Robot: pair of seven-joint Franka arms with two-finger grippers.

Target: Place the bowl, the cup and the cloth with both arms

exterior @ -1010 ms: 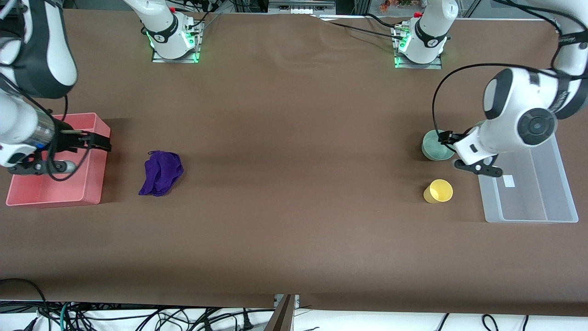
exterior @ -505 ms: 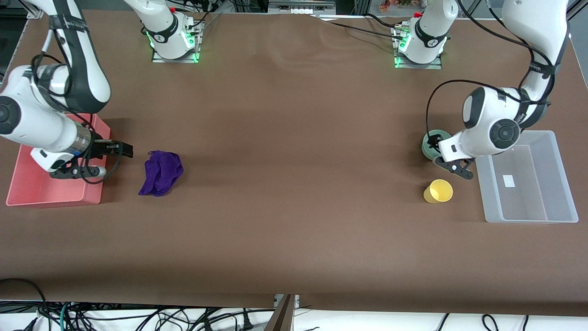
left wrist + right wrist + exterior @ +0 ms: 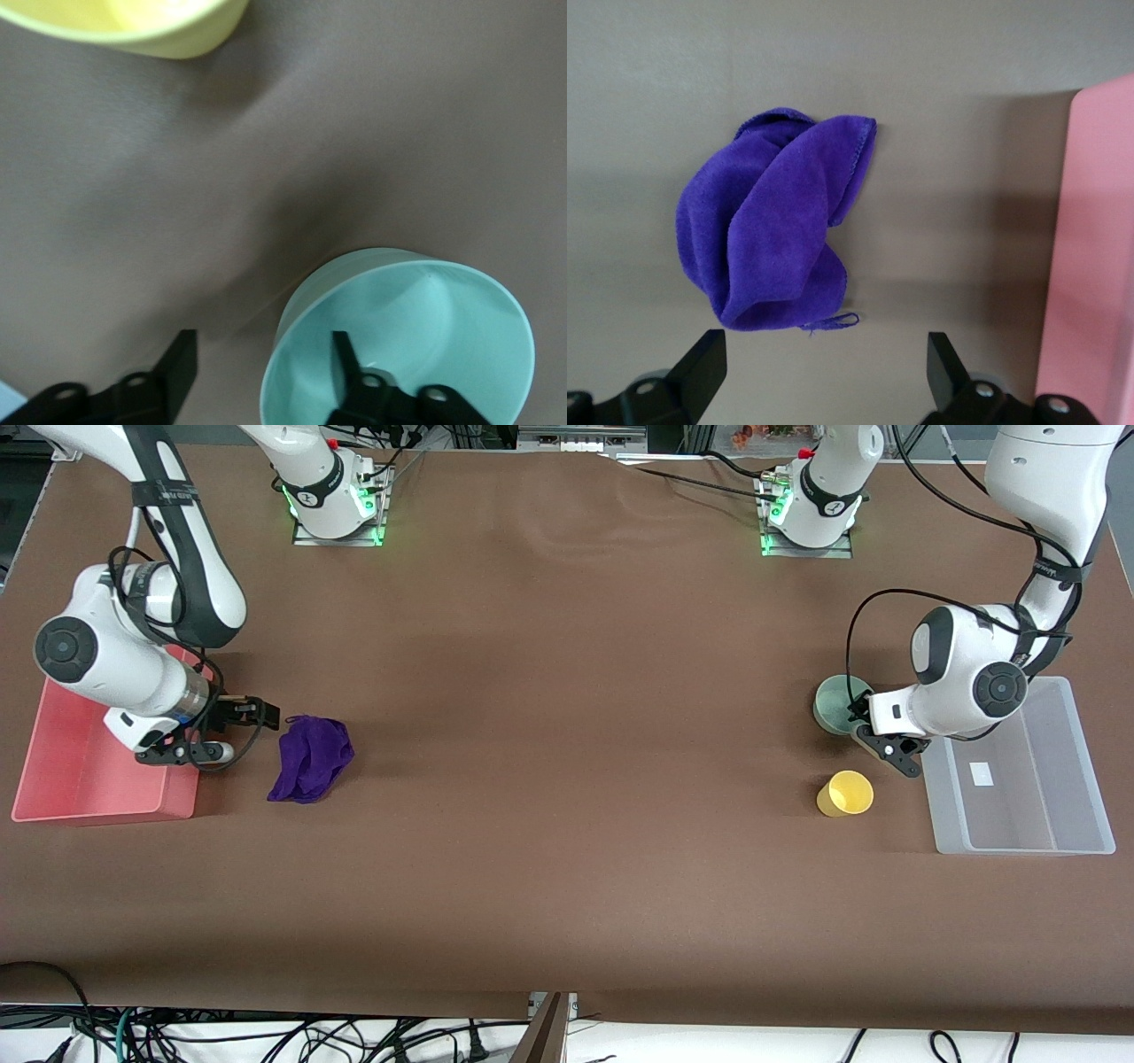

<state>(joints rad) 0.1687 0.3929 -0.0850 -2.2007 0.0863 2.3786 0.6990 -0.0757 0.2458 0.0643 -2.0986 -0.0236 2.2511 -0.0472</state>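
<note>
The purple cloth has slack hem corners, so my right gripper will next grab it by its thick fold [image 3: 310, 734] [image 3: 778, 288] beside its small loop to place it.
The mint-green bowl [image 3: 833, 704] stands upright beside the clear bin at the left arm's end of the table. My left gripper [image 3: 858, 714] straddles its rim. In the left wrist view one finger [image 3: 347, 359] is inside the bowl [image 3: 425, 328] and the other is outside. Both fingers stand apart from the wall, so the left gripper [image 3: 261, 359] is open. The yellow cup [image 3: 846, 794] [image 3: 133, 22] stands nearer the front camera than the bowl. The purple cloth [image 3: 310, 757] [image 3: 780, 230] lies crumpled beside the pink bin. My right gripper [image 3: 257, 713] [image 3: 824, 363] hangs open, low between bin and cloth, holding nothing.
A pink bin [image 3: 106, 808] [image 3: 1099, 248] sits at the right arm's end of the table, under the right arm's wrist. A clear plastic bin [image 3: 1028, 815] sits at the left arm's end, close to the bowl and cup. Brown table stretches between cloth and cup.
The right gripper has moved off the pink bin toward the cloth. The left gripper has settled over the bowl's rim, and the left arm has drawn back and come down.
</note>
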